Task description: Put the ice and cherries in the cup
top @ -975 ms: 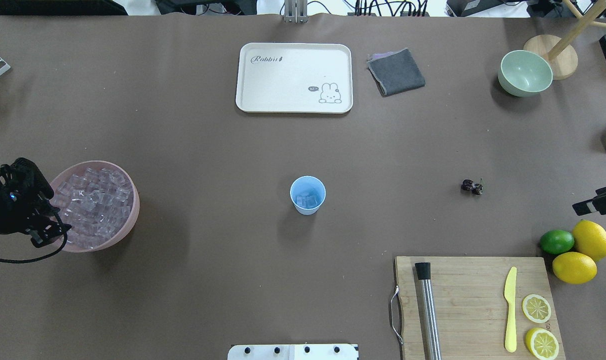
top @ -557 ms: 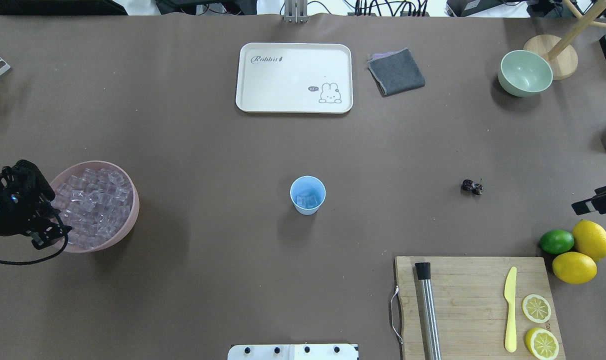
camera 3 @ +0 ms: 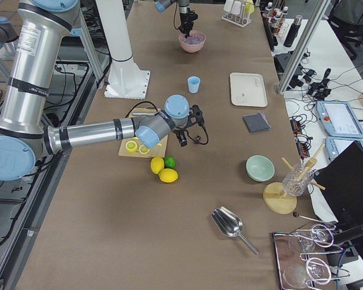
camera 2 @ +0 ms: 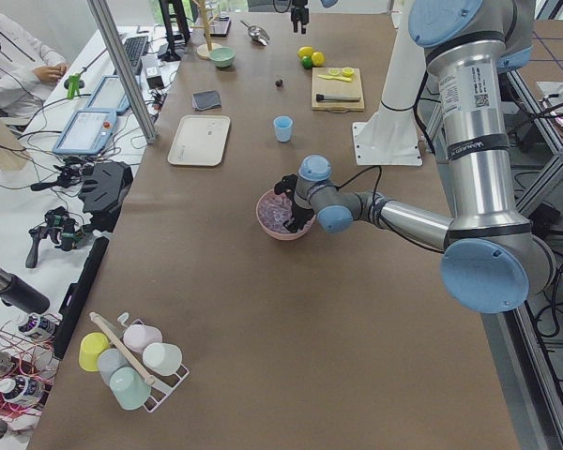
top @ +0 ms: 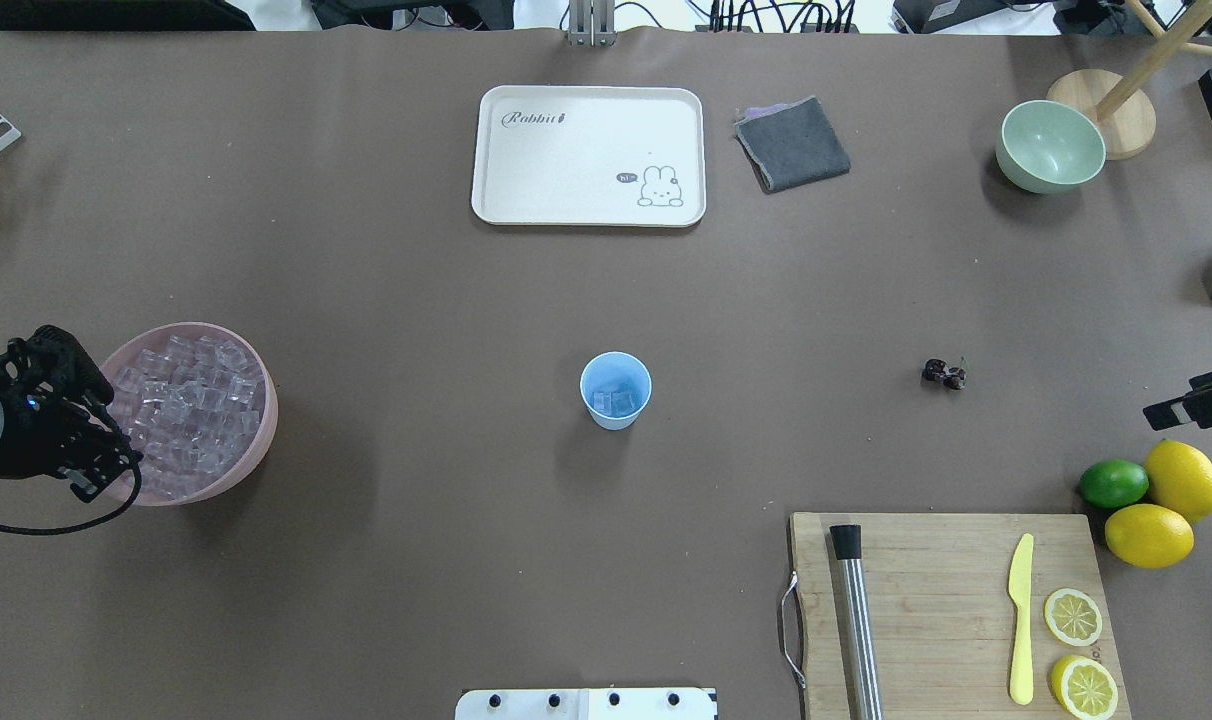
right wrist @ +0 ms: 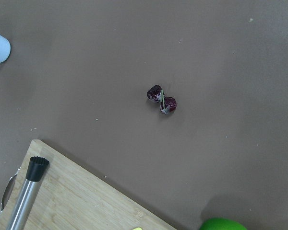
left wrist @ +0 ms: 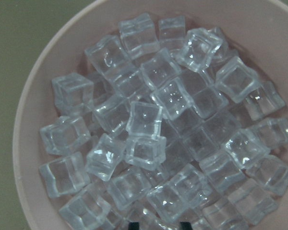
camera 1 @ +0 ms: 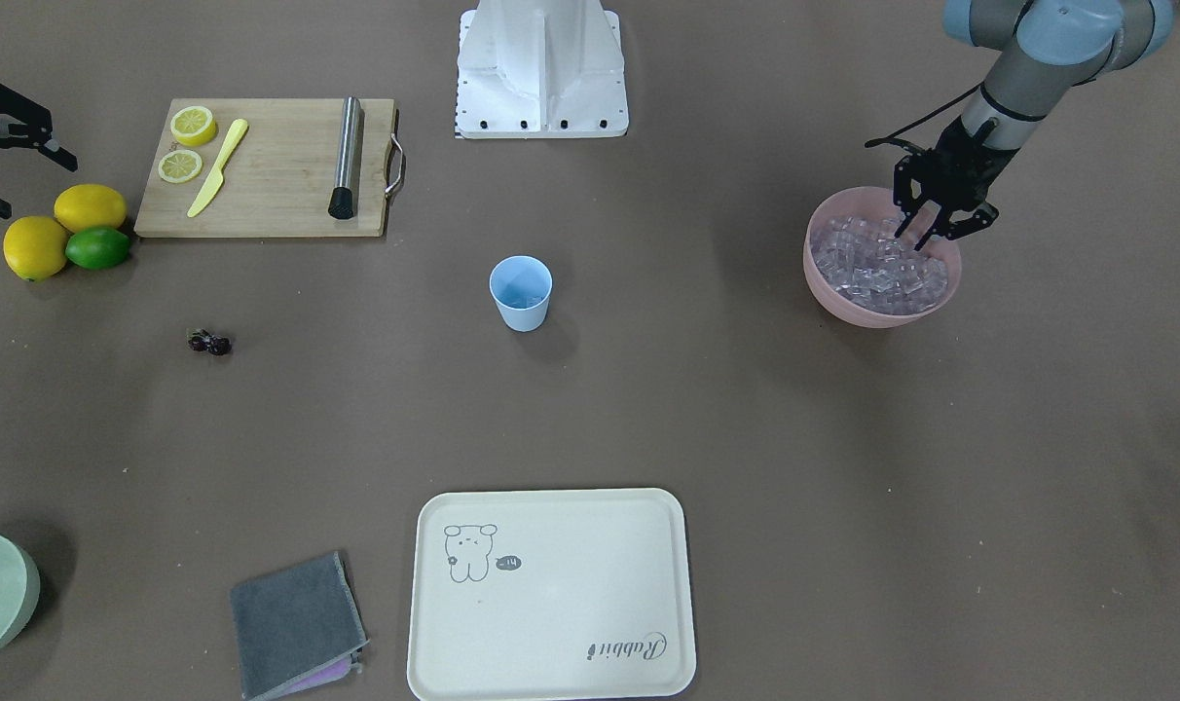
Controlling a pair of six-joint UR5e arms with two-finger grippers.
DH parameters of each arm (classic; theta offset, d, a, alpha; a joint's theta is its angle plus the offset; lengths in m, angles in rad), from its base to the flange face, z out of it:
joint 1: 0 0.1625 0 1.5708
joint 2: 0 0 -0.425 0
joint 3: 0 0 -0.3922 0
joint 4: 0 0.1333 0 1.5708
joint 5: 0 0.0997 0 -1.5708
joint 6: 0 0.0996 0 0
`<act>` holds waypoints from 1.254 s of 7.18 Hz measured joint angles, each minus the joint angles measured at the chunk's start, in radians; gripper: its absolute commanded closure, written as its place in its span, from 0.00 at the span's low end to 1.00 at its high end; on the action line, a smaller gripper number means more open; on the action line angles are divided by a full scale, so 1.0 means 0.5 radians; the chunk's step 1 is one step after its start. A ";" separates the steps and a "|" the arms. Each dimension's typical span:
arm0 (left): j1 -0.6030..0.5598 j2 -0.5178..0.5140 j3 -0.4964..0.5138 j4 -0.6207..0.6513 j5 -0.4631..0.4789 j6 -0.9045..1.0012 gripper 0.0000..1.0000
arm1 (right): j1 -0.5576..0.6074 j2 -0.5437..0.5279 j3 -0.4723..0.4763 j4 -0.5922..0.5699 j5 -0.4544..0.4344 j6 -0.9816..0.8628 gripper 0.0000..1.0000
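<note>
I need to add one clear ice cube to the cup, so I need to grab it by its body (left wrist: 161, 220) with my left gripper next.
The ice (left wrist: 144, 129) is heaped in a pink bowl (top: 266, 400) at the table's left. My left gripper (camera 1: 921, 237) hangs over the bowl's near edge, partly shut and closing, its fingertips (left wrist: 130, 225) low among the cubes with nothing held. The light blue cup (top: 616, 390) stands upright mid-table with a few ice cubes in it. The cherries (top: 945, 374) lie on the table to its right and show in the right wrist view (right wrist: 162, 99). My right gripper (camera 1: 25, 180) hovers open and empty at the right edge, apart from the cherries.
A cutting board (top: 951, 600) at the near right holds a steel muddler (top: 856, 620), a yellow knife (top: 1021, 620) and lemon halves. Two lemons (top: 1166, 505) and a lime (top: 1114, 483) lie beside it. A white tray (top: 588, 155), grey cloth (top: 792, 143) and green bowl (top: 1050, 146) lie at the far side.
My left gripper has shifted slightly toward the near side over the pink bowl's edge. The cup, cherries and right arm have not moved.
</note>
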 measured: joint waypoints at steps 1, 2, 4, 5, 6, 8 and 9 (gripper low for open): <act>-0.007 0.001 -0.023 0.005 -0.006 -0.001 1.00 | -0.001 0.000 -0.001 0.000 0.000 0.000 0.01; -0.020 0.002 -0.065 0.038 -0.014 -0.001 1.00 | -0.002 0.000 -0.002 0.000 0.000 0.000 0.01; -0.036 0.001 -0.201 0.180 -0.045 -0.001 1.00 | -0.005 0.001 -0.003 -0.001 0.000 0.001 0.01; -0.062 -0.017 -0.263 0.225 -0.105 -0.007 1.00 | -0.007 0.002 -0.004 -0.002 -0.001 0.001 0.01; -0.092 -0.075 -0.294 0.252 -0.166 -0.059 1.00 | -0.010 0.005 -0.005 -0.003 -0.003 0.001 0.01; -0.067 -0.447 -0.293 0.476 -0.202 -0.400 1.00 | -0.016 0.008 -0.003 -0.003 -0.003 0.010 0.00; -0.004 -0.763 -0.292 0.772 -0.197 -0.611 1.00 | -0.020 0.010 -0.001 -0.003 -0.002 0.017 0.01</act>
